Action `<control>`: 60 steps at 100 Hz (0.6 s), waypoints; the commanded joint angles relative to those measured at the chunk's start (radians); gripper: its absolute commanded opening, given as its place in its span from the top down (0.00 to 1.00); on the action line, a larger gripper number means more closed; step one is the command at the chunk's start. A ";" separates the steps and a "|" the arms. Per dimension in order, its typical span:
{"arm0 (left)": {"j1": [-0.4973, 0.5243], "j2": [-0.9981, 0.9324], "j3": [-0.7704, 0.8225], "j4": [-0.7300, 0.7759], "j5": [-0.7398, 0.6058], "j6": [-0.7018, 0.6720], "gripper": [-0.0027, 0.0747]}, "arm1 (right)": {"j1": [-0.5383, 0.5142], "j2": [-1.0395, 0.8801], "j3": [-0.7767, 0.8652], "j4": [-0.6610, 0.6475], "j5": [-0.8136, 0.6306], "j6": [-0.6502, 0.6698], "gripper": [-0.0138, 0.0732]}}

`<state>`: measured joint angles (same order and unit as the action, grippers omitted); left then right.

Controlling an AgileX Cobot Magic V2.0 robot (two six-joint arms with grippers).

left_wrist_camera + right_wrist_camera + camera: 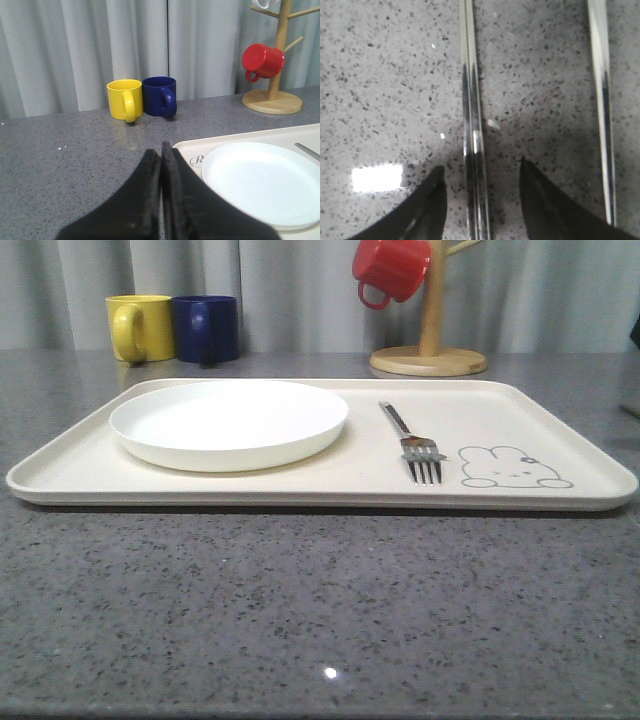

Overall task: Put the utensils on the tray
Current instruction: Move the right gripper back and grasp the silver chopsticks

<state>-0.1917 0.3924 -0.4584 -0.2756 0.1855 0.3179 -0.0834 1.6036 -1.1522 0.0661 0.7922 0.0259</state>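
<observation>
My right gripper should close now. Closing now would hold the chopsticks. Its fingers reach down beside the pair of chopsticks, just above the speckled counter.
The cream tray with the rabbit drawing lies across the grey counter. On it, a silver fork rests with its tines toward the front, right of a round white plate. In the right wrist view, my right gripper hangs open just above the counter, its fingers on either side of the pair of chopsticks, which lie close together. Another slim silver handle lies parallel beside them. My left gripper is shut on nothing, hovering near the tray's corner by the plate.
A yellow mug and a dark blue mug stand behind the tray at the back left. A wooden mug tree with a red mug hanging on it stands at the back right. Grey curtains close off the back.
</observation>
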 commanded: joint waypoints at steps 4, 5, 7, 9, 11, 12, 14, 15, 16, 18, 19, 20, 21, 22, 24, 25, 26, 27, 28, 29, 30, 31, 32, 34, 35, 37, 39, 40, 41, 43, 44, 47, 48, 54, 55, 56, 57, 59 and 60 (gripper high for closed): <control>-0.005 0.005 -0.026 -0.008 -0.083 -0.011 0.99 | -0.004 -0.024 -0.021 0.008 -0.039 -0.012 0.44; -0.005 0.005 -0.026 -0.008 -0.083 -0.011 0.99 | -0.004 -0.022 -0.021 0.008 -0.039 -0.012 0.45; -0.005 0.005 -0.026 -0.008 -0.083 -0.011 0.99 | -0.004 -0.022 -0.021 0.008 -0.039 -0.012 0.45; -0.005 0.005 -0.026 -0.008 -0.083 -0.011 0.99 | -0.004 -0.022 -0.021 0.008 -0.039 -0.012 0.45; -0.005 0.005 -0.026 -0.008 -0.083 -0.011 0.99 | -0.004 -0.020 -0.021 0.008 -0.039 -0.012 0.46; -0.005 0.005 -0.026 -0.008 -0.083 -0.011 0.99 | -0.004 -0.020 -0.021 0.008 -0.039 -0.012 0.46; -0.005 0.005 -0.026 -0.008 -0.083 -0.011 0.99 | -0.004 -0.020 -0.021 0.008 -0.039 -0.012 0.47; -0.005 0.005 -0.026 -0.008 -0.083 -0.011 0.99 | -0.004 -0.019 -0.021 0.008 -0.039 -0.012 0.47; -0.005 0.005 -0.026 -0.008 -0.083 -0.011 0.99 | -0.004 -0.019 -0.021 0.008 -0.039 -0.012 0.48; -0.005 0.005 -0.026 -0.008 -0.083 -0.011 0.99 | -0.004 -0.017 -0.021 0.008 -0.039 -0.012 0.49; -0.005 0.005 -0.026 -0.008 -0.083 -0.011 0.99 | -0.004 -0.016 -0.021 0.008 -0.039 -0.012 0.49; -0.005 0.005 -0.026 -0.008 -0.083 -0.011 0.99 | -0.004 -0.015 -0.021 0.008 -0.039 -0.012 0.50; -0.005 0.005 -0.026 -0.008 -0.083 -0.011 0.99 | -0.004 -0.015 -0.021 0.008 -0.039 -0.012 0.50; -0.005 0.005 -0.026 -0.008 -0.083 -0.011 0.99 | -0.004 -0.013 -0.021 0.008 -0.039 -0.012 0.51; -0.005 0.005 -0.026 -0.008 -0.083 -0.011 0.99 | -0.004 -0.011 -0.021 0.008 -0.039 -0.012 0.52; -0.005 0.005 -0.026 -0.008 -0.083 -0.011 0.99 | -0.004 -0.011 -0.021 0.008 -0.037 -0.012 0.53; -0.005 0.005 -0.026 -0.008 -0.083 -0.011 0.99 | -0.004 -0.009 -0.021 0.008 -0.037 -0.012 0.53; -0.005 0.005 -0.026 -0.008 -0.083 -0.011 0.99 | -0.004 -0.008 -0.021 0.008 -0.034 -0.012 0.54; -0.005 0.005 -0.026 -0.008 -0.083 -0.011 0.99 | -0.004 -0.008 -0.021 0.008 -0.034 -0.012 0.55; -0.005 0.005 -0.026 -0.008 -0.083 -0.011 0.99 | -0.004 -0.008 -0.021 0.008 -0.033 -0.012 0.55; -0.005 0.005 -0.026 -0.008 -0.083 -0.011 0.99 | -0.004 -0.008 -0.021 0.008 -0.031 -0.012 0.56; -0.005 0.005 -0.026 -0.008 -0.083 -0.011 0.99 | -0.004 -0.007 -0.021 0.008 -0.031 -0.012 0.57; -0.005 0.005 -0.026 -0.008 -0.083 -0.011 0.99 | -0.004 -0.007 -0.021 0.008 -0.031 -0.012 0.58; -0.005 0.005 -0.026 -0.008 -0.083 -0.011 0.99 | -0.004 -0.007 -0.021 0.009 -0.030 -0.012 0.60; -0.005 0.005 -0.026 -0.008 -0.083 -0.011 0.99 | -0.004 -0.007 -0.021 0.009 -0.030 -0.012 0.61; -0.005 0.005 -0.026 -0.008 -0.083 -0.011 0.99 | -0.004 -0.007 -0.021 0.010 -0.030 -0.012 0.63; -0.005 0.005 -0.026 -0.008 -0.083 -0.011 0.99 | -0.004 -0.007 -0.021 0.011 -0.030 -0.012 0.66; -0.005 0.005 -0.026 -0.008 -0.083 -0.011 0.99 | -0.004 -0.007 -0.021 0.013 -0.030 -0.012 0.67; -0.005 0.005 -0.026 -0.008 -0.083 -0.011 0.99 | -0.004 -0.007 -0.021 0.014 -0.030 -0.012 0.69; -0.005 0.005 -0.026 -0.008 -0.083 -0.011 0.99 | -0.004 -0.007 -0.022 0.016 -0.030 -0.012 0.71; -0.005 0.005 -0.026 -0.008 -0.083 -0.011 0.99 | -0.004 -0.007 -0.023 0.018 -0.030 -0.012 0.73; -0.005 0.005 -0.026 -0.008 -0.083 -0.011 0.99 | -0.004 -0.007 -0.025 0.022 -0.030 -0.012 0.77; -0.005 0.005 -0.026 -0.008 -0.083 -0.011 0.99 | -0.004 -0.007 -0.025 0.022 -0.030 -0.012 0.79; -0.005 0.005 -0.026 -0.008 -0.083 -0.011 0.99 | -0.004 -0.009 -0.028 0.030 -0.028 -0.012 0.85; -0.005 0.005 -0.026 -0.008 -0.083 -0.011 0.99 | -0.004 -0.008 -0.029 0.030 -0.028 -0.012 0.86; -0.005 0.005 -0.026 -0.008 -0.083 -0.011 0.99 | -0.004 -0.009 -0.029 0.033 -0.028 -0.012 0.87; -0.005 0.005 -0.026 -0.008 -0.083 -0.011 0.99 | -0.004 -0.011 -0.030 0.035 -0.028 -0.012 0.87; -0.005 0.005 -0.026 -0.008 -0.083 -0.011 0.99 | -0.004 -0.014 -0.030 0.037 -0.028 -0.012 0.88; -0.005 0.005 -0.026 -0.008 -0.083 -0.011 0.99 | -0.004 -0.014 -0.031 0.039 -0.028 -0.012 0.88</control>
<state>-0.1917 0.3924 -0.4584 -0.2756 0.1855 0.3179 -0.0834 1.6209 -1.1541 0.0790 0.7730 0.0236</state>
